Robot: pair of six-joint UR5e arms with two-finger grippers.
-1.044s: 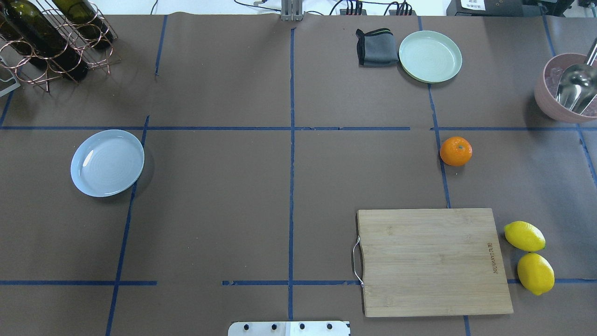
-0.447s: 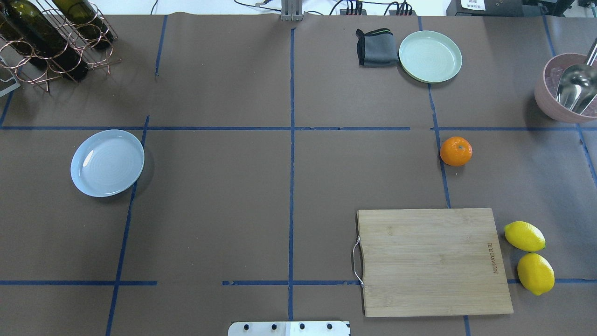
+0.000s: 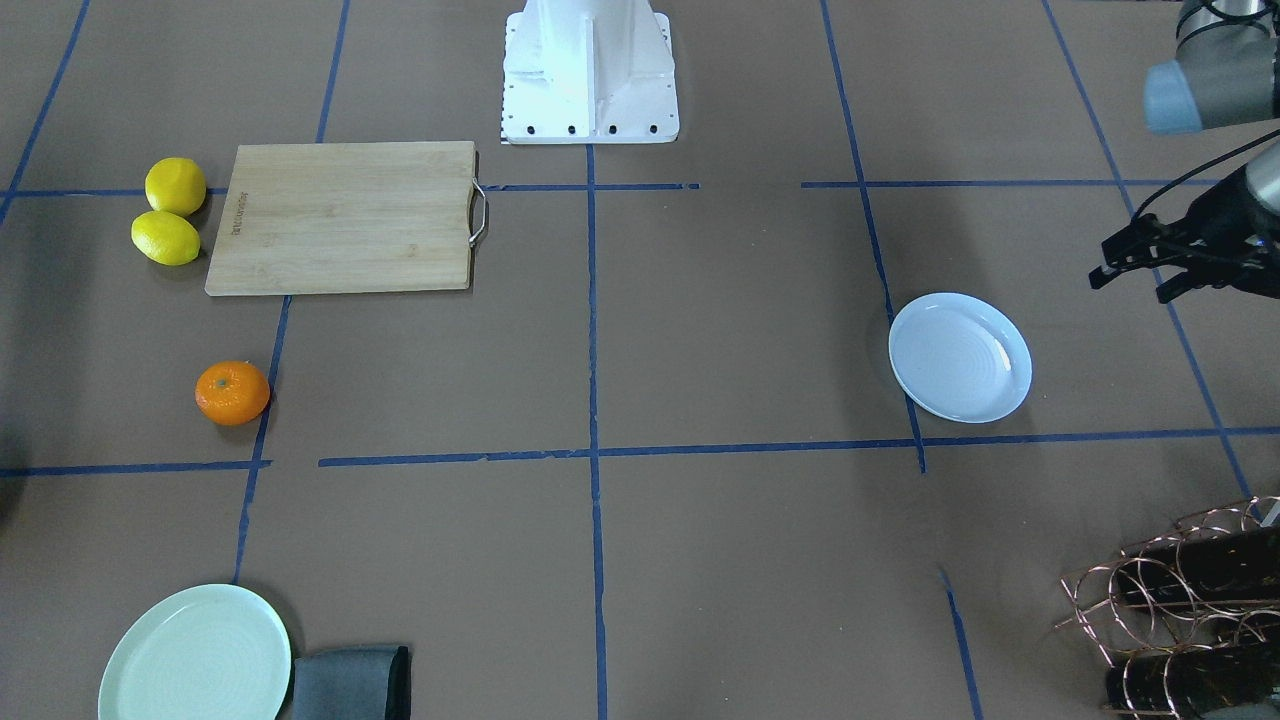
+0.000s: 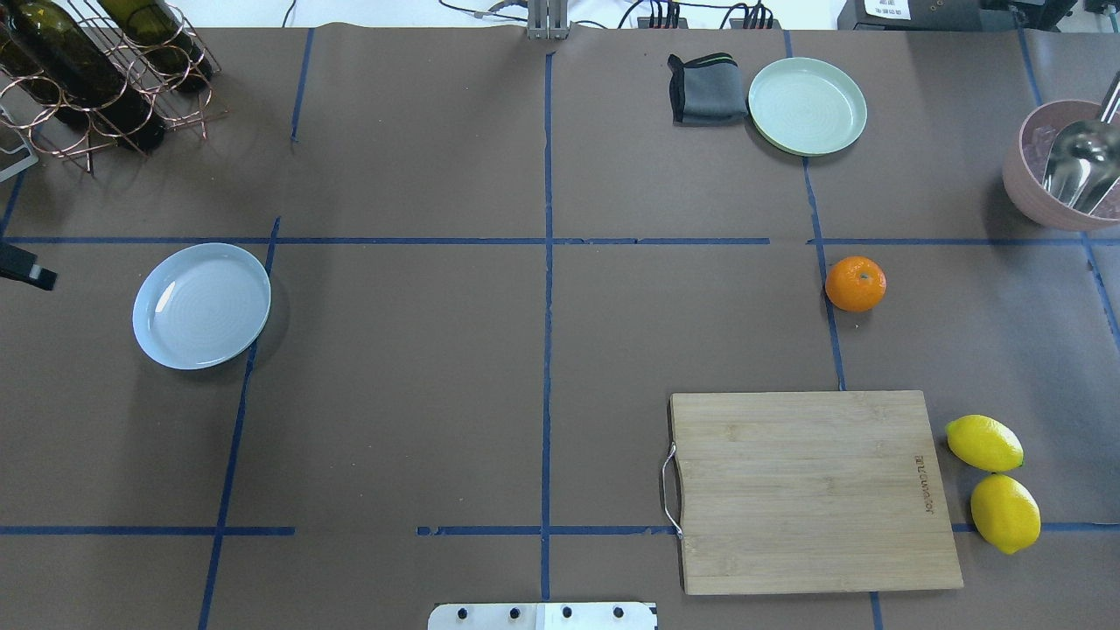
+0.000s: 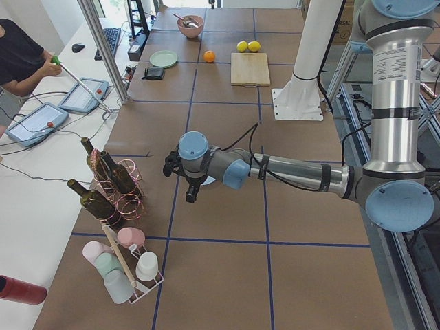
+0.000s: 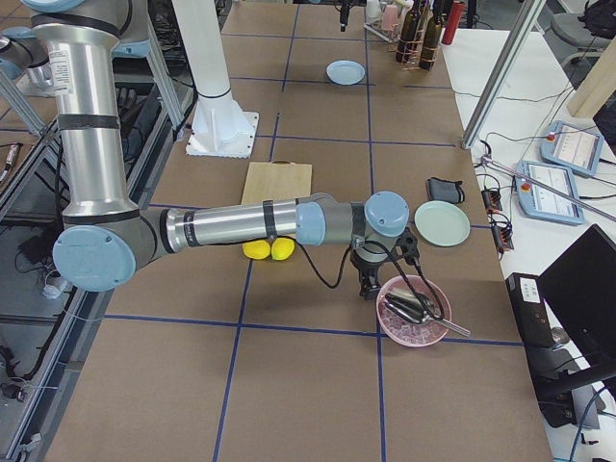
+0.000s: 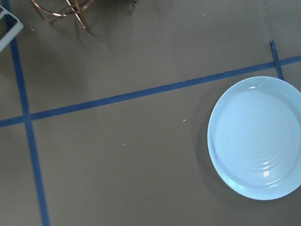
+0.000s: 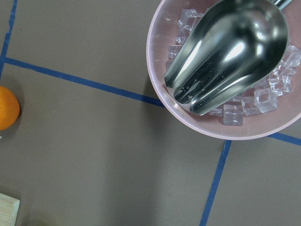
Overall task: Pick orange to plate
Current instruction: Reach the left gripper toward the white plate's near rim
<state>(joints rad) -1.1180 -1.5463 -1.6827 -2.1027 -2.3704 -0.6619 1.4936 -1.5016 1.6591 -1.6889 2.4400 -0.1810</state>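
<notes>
The plate's round side is far wider than my gripper's fingers, so my left gripper will grab the plate by its thin raised rim (image 3: pixel 1011 317) (image 7: pixel 224 177) next.
The orange (image 4: pixel 855 283) lies alone on the brown table to the right, beyond the cutting board; it also shows at the left edge of the right wrist view as the orange (image 8: pixel 7 107). The pale blue plate (image 4: pixel 201 305) sits empty at the left. My left gripper (image 3: pixel 1130 285) hovers open outside the plate, toward the table's left end, and only one fingertip (image 4: pixel 35 276) enters the overhead view. My right gripper (image 6: pixel 371 286) hangs between the orange and the pink bowl; it is wide open.
A wooden cutting board (image 4: pixel 814 490) lies front right with two lemons (image 4: pixel 983 443) beside it. A mint-green plate (image 4: pixel 807 106) and grey cloth (image 4: pixel 707 87) sit at the back. A pink bowl (image 4: pixel 1019 184) holds ice and a scoop. A bottle rack (image 4: pixel 96 70) stands back left.
A tip of my left gripper has come into the overhead view at the left edge, beside the plate. The orange, plate and other objects have not moved.
</notes>
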